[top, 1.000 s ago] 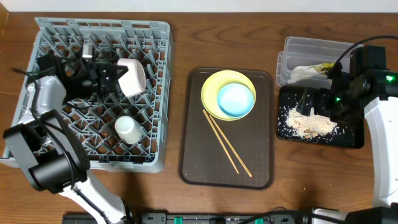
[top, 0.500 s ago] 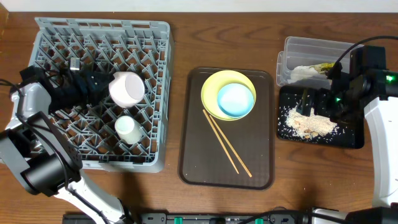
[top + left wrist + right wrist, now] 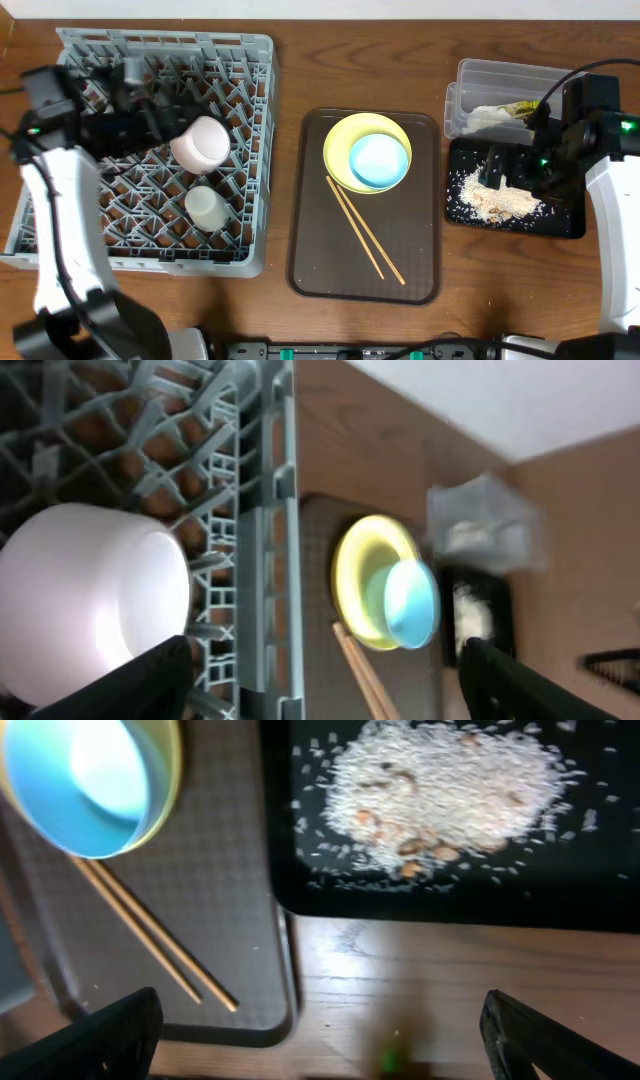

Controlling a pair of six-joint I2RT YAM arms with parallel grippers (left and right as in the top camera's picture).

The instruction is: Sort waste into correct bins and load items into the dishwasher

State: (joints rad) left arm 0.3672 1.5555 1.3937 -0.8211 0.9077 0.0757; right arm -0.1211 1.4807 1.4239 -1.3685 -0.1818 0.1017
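My left gripper grabs the blue bowl's (image 3: pixel 379 161) rim next, on the side away from the dishwasher rack, to tilt the bowl and load it sideways there.
The white-pinkish bowl (image 3: pixel 200 143) lies on its side in the grey dishwasher rack (image 3: pixel 165 40), above the small white cup (image 3: pixel 205 207). My left gripper (image 3: pixel 160 125) stands open just left of the bowl (image 3: pixel 90 600); its jaws (image 3: pixel 320 690) are wide apart and hold nothing. The blue bowl (image 3: pixel 379 161) sits in the yellow plate (image 3: pixel 340 140), with the chopsticks (image 3: pixel 364 229) below them. My right gripper (image 3: pixel 510 165) hangs open and empty over the rice crumbs (image 3: pixel 497 198) in the black tray (image 3: pixel 560 225). The wrapper (image 3: pixel 520 108) and white scrap (image 3: pixel 490 117) lie in the clear tub (image 3: pixel 500 72).
The plate, blue bowl and chopsticks rest on a dark brown serving tray (image 3: pixel 310 250) between the rack and the bins. Bare wooden table (image 3: pixel 420 980) shows between the brown tray's corner and the black tray (image 3: pixel 600 890).
My left gripper has opened and let go of the white-pinkish bowl, then drawn back up and to the left. The bowl has tipped and stays in the rack. The right arm has not moved.
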